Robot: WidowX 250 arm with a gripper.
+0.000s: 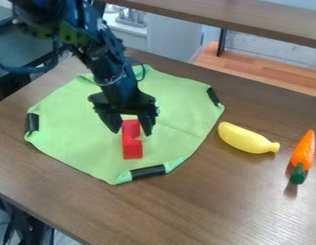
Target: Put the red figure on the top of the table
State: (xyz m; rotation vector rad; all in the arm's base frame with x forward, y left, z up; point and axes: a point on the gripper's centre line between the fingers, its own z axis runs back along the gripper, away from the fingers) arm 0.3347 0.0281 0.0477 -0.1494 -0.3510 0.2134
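Observation:
My gripper grabs the red figure [132,147] by its upper end next, to put it on the top of the table.
My gripper [131,130] hangs over the green cloth, its two fingers spread apart and pointing down. The red figure [132,147], a blocky piece with a notch in its right side, lies on the cloth. Its upper end is between the open fingers, with a finger to either side; whether either one touches it I cannot tell. The brown wooden table [205,206] lies under the cloth.
The green cloth [77,139] has black clips or bands at its corners. A yellow banana [245,138] and an orange carrot [303,154] with a green top lie to the right. A raised wooden shelf [250,19] crosses the back.

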